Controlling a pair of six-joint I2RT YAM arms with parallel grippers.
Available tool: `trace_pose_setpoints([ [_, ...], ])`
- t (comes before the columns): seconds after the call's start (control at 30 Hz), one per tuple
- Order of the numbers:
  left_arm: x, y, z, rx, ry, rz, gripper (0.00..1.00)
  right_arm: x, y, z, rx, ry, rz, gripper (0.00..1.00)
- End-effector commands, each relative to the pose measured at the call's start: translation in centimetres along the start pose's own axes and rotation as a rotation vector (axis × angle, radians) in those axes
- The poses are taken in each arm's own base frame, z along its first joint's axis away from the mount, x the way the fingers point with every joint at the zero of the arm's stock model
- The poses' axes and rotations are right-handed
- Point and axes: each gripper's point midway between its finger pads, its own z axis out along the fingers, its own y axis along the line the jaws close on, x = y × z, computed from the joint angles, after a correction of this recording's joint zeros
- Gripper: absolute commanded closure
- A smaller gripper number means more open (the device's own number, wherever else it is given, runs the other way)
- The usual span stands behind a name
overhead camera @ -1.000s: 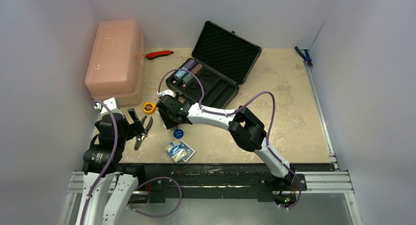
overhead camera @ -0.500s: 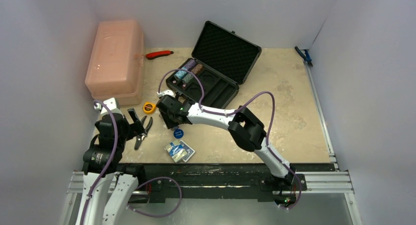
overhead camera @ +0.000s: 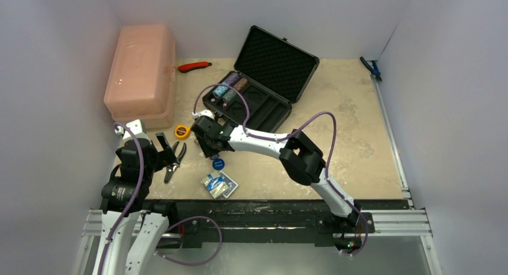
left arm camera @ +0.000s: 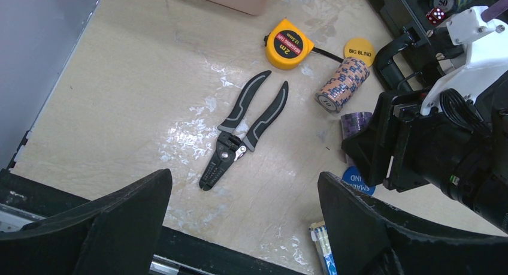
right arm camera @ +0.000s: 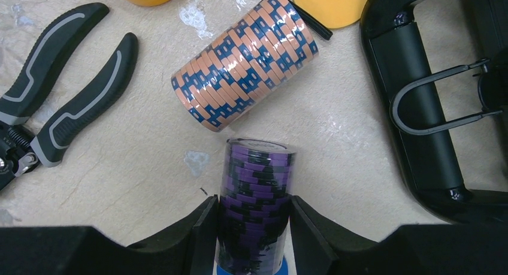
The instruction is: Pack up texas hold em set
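My right gripper has both fingers closed against opposite sides of the purple-and-black chip stack, so the stack would come up off the table with it if I lifted it now.
The black case (overhead camera: pixel 254 109) lies open at the table's middle back, with chip stacks (overhead camera: pixel 230 85) in its left slots. My right gripper (right arm camera: pixel 254 227) is shut on a purple-and-black chip stack (right arm camera: pixel 256 179) just left of the case handle (right arm camera: pixel 419 107). An orange-and-blue chip stack (right arm camera: pixel 244 70) lies on its side just beyond it. A blue disc (overhead camera: pixel 218 163) and the blue-white card deck (overhead camera: pixel 219 185) lie nearer the front edge. My left gripper (left arm camera: pixel 245 227) hangs open above the pliers, with nothing between its fingers (left arm camera: pixel 120 221).
Black-handled pliers (left arm camera: pixel 242 128) and a yellow tape measure (left arm camera: pixel 289 44) lie left of the chips, a yellow BIG BLIND disc (left arm camera: pixel 358 50) beside them. A pink plastic box (overhead camera: pixel 142 71) stands back left, a red knife (overhead camera: pixel 194 66) left of the case.
My right gripper's jaws have come in a little around the purple chip stack. The left arm has not moved.
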Motion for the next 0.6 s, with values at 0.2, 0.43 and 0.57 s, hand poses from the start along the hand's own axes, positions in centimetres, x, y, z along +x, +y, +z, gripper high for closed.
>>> trace_pose_setpoints([
  [0.2,-0.9,0.1,-0.4,-0.003,-0.032,-0.011,0.08,-9.3,1.4,-9.1,-0.067,-0.243,0.106,1.00],
  [0.43,-0.9,0.1,-0.4,-0.007,-0.028,-0.009,0.08,-10.5,0.7,-10.7,-0.052,-0.302,0.152,1.00],
  [0.57,-0.8,0.1,-0.3,-0.008,-0.025,-0.007,0.08,-11.3,0.1,-11.7,-0.031,-0.340,0.176,1.00],
])
